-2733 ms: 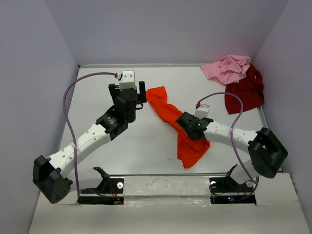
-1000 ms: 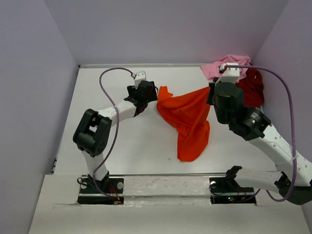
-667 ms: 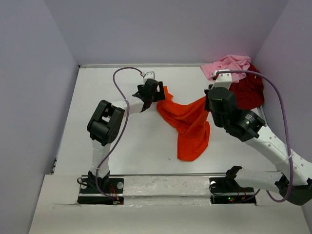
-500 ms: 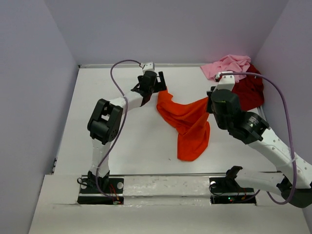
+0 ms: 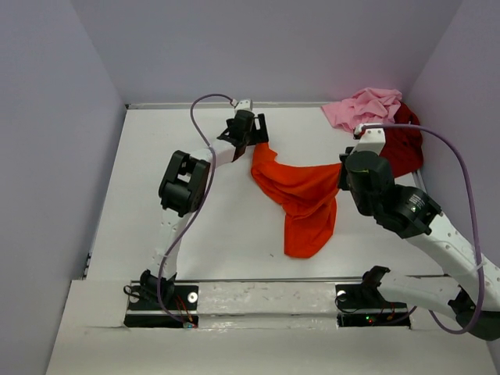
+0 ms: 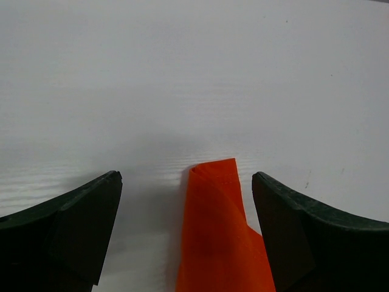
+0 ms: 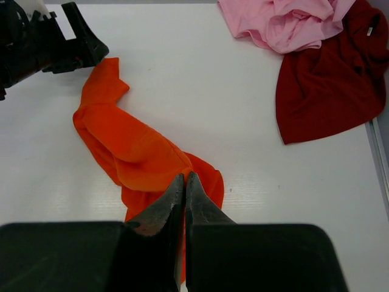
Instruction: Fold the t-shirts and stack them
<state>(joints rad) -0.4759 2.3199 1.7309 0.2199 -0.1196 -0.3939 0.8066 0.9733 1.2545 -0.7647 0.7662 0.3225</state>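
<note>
The robot's left gripper will take hold of the far corner (image 5: 264, 148) of the bright orange t-shirt (image 5: 301, 195) next, opposite the right gripper's hold. It will then spread the t-shirt for folding.
The bright orange t-shirt (image 5: 301, 195) lies bunched in the middle of the table. My left gripper (image 5: 254, 134) is open at the shirt's far left corner; in the left wrist view that corner (image 6: 214, 231) lies flat between the spread fingers of the gripper (image 6: 185, 177). My right gripper (image 5: 342, 176) is shut on the shirt's right edge and holds it well off the table. In the right wrist view the gripper's (image 7: 184, 176) jaws pinch the orange cloth (image 7: 130, 146). The light pink t-shirt (image 5: 363, 108) and the dark red t-shirt (image 5: 398, 148) lie crumpled at the far right corner.
The white table (image 5: 156, 180) is walled in grey on the left, back and right. The pink t-shirt (image 7: 279, 21) and dark red t-shirt (image 7: 328, 85) lie just beyond my right gripper. A metal rail (image 5: 266, 293) with the arm bases runs along the near edge.
My left gripper has moved farther back and down to the orange corner on the table. My right gripper has risen with the shirt's edge, so the cloth hangs higher.
</note>
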